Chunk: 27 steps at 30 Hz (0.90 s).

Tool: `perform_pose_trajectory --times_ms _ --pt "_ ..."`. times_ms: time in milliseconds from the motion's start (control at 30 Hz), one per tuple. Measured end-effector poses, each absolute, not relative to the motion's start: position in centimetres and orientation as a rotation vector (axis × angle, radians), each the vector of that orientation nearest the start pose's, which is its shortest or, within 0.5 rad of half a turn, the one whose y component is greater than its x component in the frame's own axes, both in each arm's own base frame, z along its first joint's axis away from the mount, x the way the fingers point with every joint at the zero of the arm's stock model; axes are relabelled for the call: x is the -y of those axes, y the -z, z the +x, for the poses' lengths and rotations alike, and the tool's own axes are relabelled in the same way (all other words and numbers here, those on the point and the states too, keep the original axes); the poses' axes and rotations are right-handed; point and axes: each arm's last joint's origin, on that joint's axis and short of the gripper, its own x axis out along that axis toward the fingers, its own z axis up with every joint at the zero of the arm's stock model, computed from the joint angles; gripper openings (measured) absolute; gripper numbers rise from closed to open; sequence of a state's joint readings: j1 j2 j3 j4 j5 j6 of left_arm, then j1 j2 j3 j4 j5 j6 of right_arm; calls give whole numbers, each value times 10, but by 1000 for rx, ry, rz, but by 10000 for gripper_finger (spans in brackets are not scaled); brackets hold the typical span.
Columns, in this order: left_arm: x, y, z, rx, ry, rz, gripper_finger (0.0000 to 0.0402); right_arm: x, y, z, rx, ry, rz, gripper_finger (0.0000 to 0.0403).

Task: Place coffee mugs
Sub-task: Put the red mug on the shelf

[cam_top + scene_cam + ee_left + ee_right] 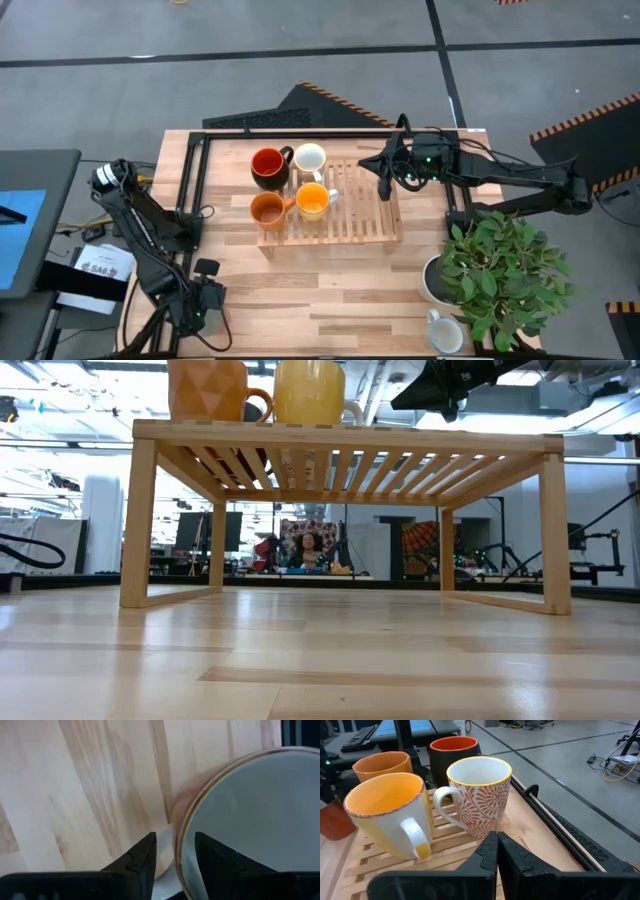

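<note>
My left gripper grabs the mug by its thin gold-rimmed side [179,845] next, since the red mug's opening spreads wider than the gap between my fingers.
On the slatted wooden rack [350,215] in mid-table stand four coffee mugs: a dark one with red inside [268,165], a patterned white one [309,158], an orange one [266,208] and a yellow-orange one [313,200]. My right gripper [497,851] hovers shut above the rack's right part, pointing at them. My left gripper [175,860] is open at the table's near left corner, pointing down over a red gold-rimmed mug [250,810] with white inside. One finger stands inside its rim and one outside, with gaps on both sides. A white mug [445,333] sits near the front right.
A leafy plant in a white pot [432,282] stands at the right, beside the front-right mug. A black frame [195,170] runs along the table's left and far sides, with a black floor mat [260,120] behind it. Bare wood lies in front of the rack.
</note>
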State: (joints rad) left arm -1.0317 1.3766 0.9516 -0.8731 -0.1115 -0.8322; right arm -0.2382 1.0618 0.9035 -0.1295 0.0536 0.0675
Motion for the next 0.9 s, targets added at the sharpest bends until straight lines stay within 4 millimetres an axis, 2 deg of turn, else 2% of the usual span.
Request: perform_pose_trajectory --times_ms 200,267,433,533,600,700,800,900 --pt "203 -223 135 -1302 265 44 110 57 -327 228 -281 297 73 26" --pt "200 -223 139 -1309 285 56 91 57 -327 228 -281 296 73 26" --pt "192 -229 150 -1354 319 56 15 57 -327 228 -281 296 69 28" --pt "188 -243 157 -1384 309 22 10 57 -327 228 -282 295 67 27" --pt "187 -259 161 -1384 309 -6 7 57 -327 228 -281 294 69 28" --pt "185 -296 168 -1332 308 -43 6 56 -327 229 -281 288 70 30" --pt "180 -344 177 -1164 284 -37 5 53 -328 230 -278 275 68 31" --pt "166 -392 185 -963 225 -2 5 49 -328 230 -278 256 66 30"
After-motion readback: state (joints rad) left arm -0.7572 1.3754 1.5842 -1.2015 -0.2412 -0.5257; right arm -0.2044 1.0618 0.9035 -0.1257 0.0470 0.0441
